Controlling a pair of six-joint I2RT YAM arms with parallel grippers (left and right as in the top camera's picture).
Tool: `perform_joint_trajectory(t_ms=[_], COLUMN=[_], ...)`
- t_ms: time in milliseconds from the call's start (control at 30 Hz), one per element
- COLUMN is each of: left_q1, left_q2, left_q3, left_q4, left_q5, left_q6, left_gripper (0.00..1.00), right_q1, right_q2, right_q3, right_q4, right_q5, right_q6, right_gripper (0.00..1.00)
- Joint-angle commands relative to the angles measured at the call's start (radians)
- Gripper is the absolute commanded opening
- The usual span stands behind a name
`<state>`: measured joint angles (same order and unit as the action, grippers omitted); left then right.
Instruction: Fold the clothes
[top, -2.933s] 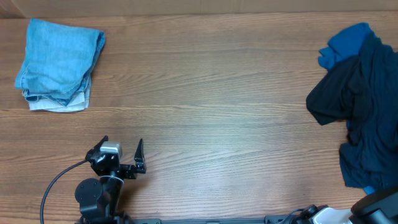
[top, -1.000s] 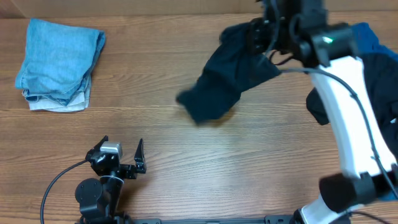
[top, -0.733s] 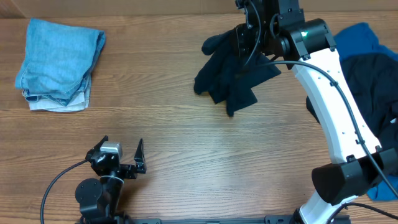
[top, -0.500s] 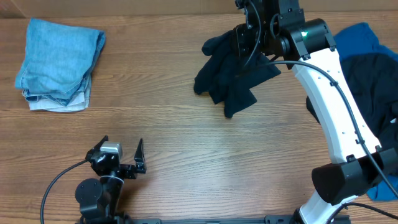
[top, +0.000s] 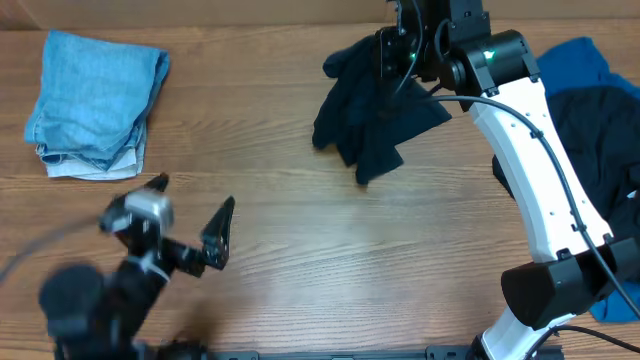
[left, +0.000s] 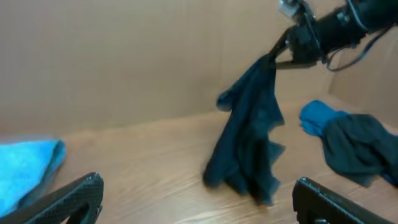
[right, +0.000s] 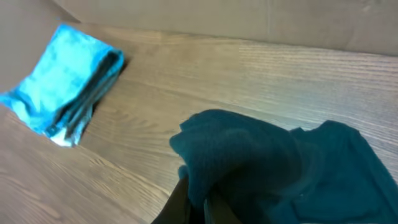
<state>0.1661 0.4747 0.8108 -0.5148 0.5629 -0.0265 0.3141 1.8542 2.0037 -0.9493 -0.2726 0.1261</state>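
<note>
My left gripper grabs the dark navy shirt by its dangling lower end (top: 351, 153) (left: 239, 178) next, so it can help my right gripper, which already holds the shirt, spread it for folding.
A dark navy shirt (top: 365, 110) hangs limp over the back middle of the table, pinched at its top by my right gripper (top: 400, 50), which is shut on it. The left wrist view shows the shirt (left: 249, 143) dangling from that gripper (left: 280, 53), its lower end down at the tabletop. In the right wrist view the fabric (right: 280, 168) bunches around the gripper (right: 199, 202). More clothes, dark with a bright blue one (top: 560, 70), lie heaped (top: 590, 170) at the right edge. My left gripper (top: 194, 193) stands open and empty at the front left, blurred.
A folded pale blue stack (top: 95, 100) lies at the back left corner, also seen in the left wrist view (left: 25, 168) and the right wrist view (right: 65, 102). A brown wall (left: 124, 56) rises behind the wooden table (top: 300, 250). The right arm's white links (top: 540, 180) span the right side.
The right gripper pulled a dark shirt from the right heap and carried it left to the back middle. In the last half second the left arm started moving and rose.
</note>
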Motion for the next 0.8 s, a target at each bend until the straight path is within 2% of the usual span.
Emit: perform_joint_trajectory(t_ms=[0,100,200,267,433,567,767], left_q1=[-0.116,-0.31,-0.608,-0.747,-0.834,-0.831,-0.83], left_q2=[0.33,0.494,0.611,0.669,0.776,0.953,1.19], left_q3=[0.178,0.209,0.209,0.209,0.209,0.208,0.208], left_q4=[-0.125,-0.081,-0.026,0.029,0.103,0.215,0.454], left_q5=[0.032,-0.072,-0.402,-0.519,-0.523,-0.628,-0.633], left_q6=[-0.003,-0.003,0.021,0.105,0.106,-0.077,-0.267], left_gripper=[1.0,1.0,1.0,1.0,1.0,1.0,0.78], right_q1=[0.0,0.0,0.0,0.0,0.0,0.0,0.0], right_q2=[-0.03,-0.03,-0.027,-0.018,0.005,0.005,0.005], right_q3=[0.018,0.018,0.018,0.018,0.018,0.018,0.019], right_q4=[0.056,0.091,0.103,0.108,0.111,0.11,0.128], right_q5=[0.058,0.121,0.153,0.153,0.149,0.136,0.083], right_q6=[0.143,0.224,0.269,0.277,0.354,0.354,0.354], right_gripper=[0.04,0.04,0.04,0.04,0.04,0.04,0.04])
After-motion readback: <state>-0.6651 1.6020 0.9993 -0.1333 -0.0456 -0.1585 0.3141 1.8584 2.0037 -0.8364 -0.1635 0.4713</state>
